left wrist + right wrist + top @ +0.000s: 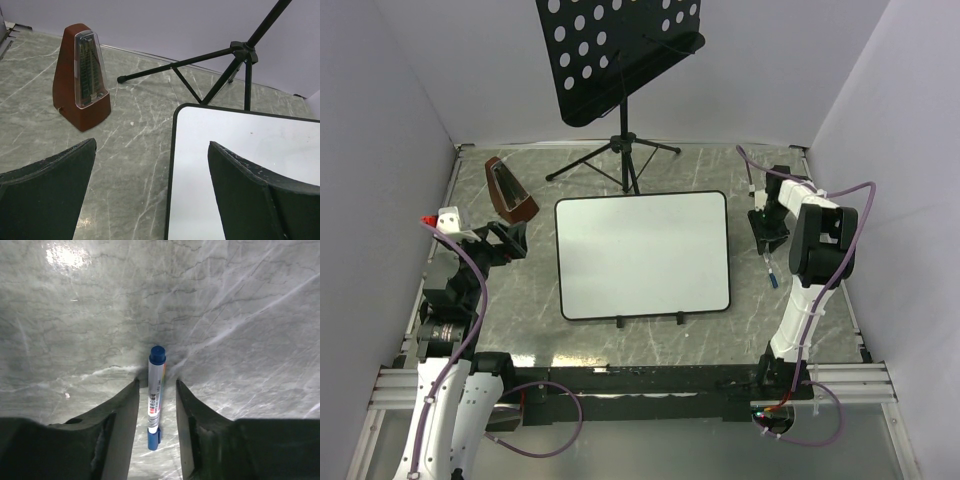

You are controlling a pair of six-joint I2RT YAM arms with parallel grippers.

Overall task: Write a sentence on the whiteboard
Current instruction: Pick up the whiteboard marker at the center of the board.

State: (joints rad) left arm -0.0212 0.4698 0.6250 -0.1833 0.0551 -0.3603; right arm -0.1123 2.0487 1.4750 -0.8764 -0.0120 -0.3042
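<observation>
My fingers are both beside the marker's body and down close to the marble. My right gripper should close on the marker's body now.
The whiteboard (642, 255) lies flat in the middle of the table, its surface blank, with two black clips on its near edge. No sentence shows on it. A blue-capped marker (156, 397) lies on the marble table to the right of the board, also seen from above (771, 272). My right gripper (157, 382) points down over the marker with a finger on each side and a gap on both sides, open. My left gripper (152, 145) hangs wide open at the board's left edge (172, 170), holding nothing.
A brown metronome (510, 192) stands at the back left, near the left gripper (512, 240). A black perforated music stand (620, 50) rises behind the board, its tripod legs (220, 65) spread close to the board's far edge. Grey walls enclose the table.
</observation>
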